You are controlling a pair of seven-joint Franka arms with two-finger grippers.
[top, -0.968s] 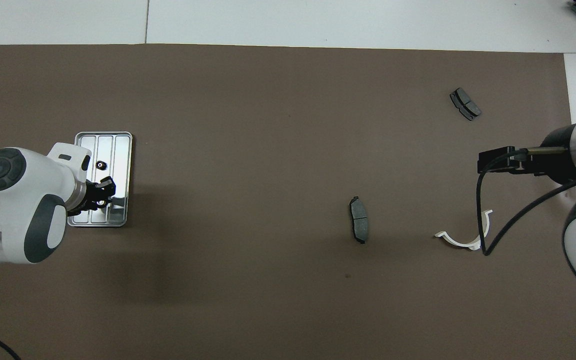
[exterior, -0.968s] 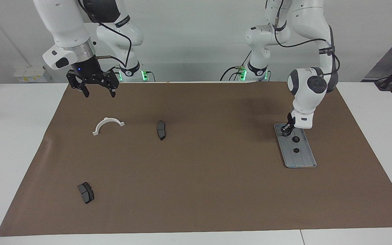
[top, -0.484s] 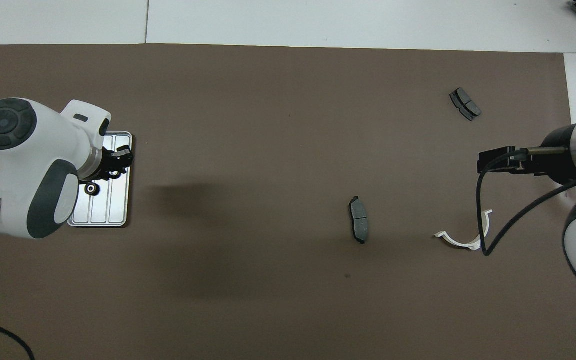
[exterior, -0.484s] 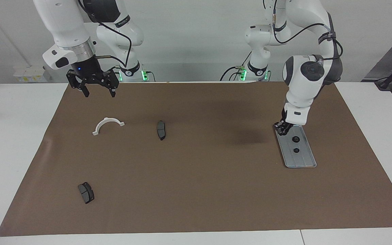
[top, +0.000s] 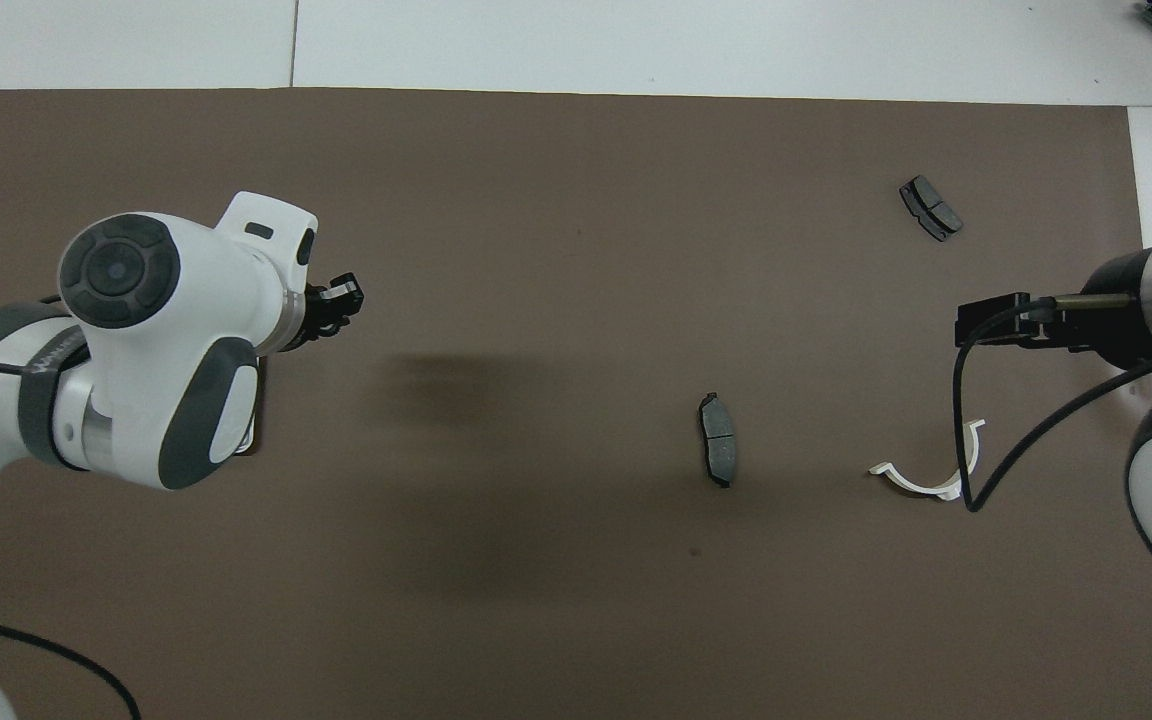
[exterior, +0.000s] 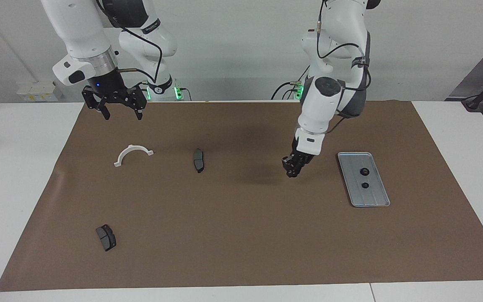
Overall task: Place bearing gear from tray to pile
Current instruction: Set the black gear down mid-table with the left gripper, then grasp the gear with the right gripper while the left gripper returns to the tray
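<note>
The black bearing gear hangs above the brown mat. My left gripper should first move about 8 cm toward the middle of the mat and about 6 cm down, as it is too early to release the gear.
My left gripper [exterior: 293, 168] hangs over the bare mat between the silver-grey tray [exterior: 376, 197] and the middle brake pad [exterior: 198, 160]. Its fingers are shut on a small black bearing gear, which is hard to make out. It also shows in the overhead view [top: 338, 300]. Two black gears [exterior: 364, 171] lie on the tray, which the left arm hides in the overhead view. The dark grey brake pad [top: 717, 440] lies alone, with no gears beside it. My right gripper [exterior: 122, 112] waits open and empty over the mat's edge nearest the robots.
A white plastic arch [exterior: 133, 154] lies toward the right arm's end, beside the middle brake pad. A second brake pad [exterior: 106, 237] lies farther from the robots at that end. A brown mat [exterior: 241, 235] covers the table.
My left gripper has closed on a gear at the tray's near end, lifted it off and carried it toward the middle of the mat. The right arm has not moved.
</note>
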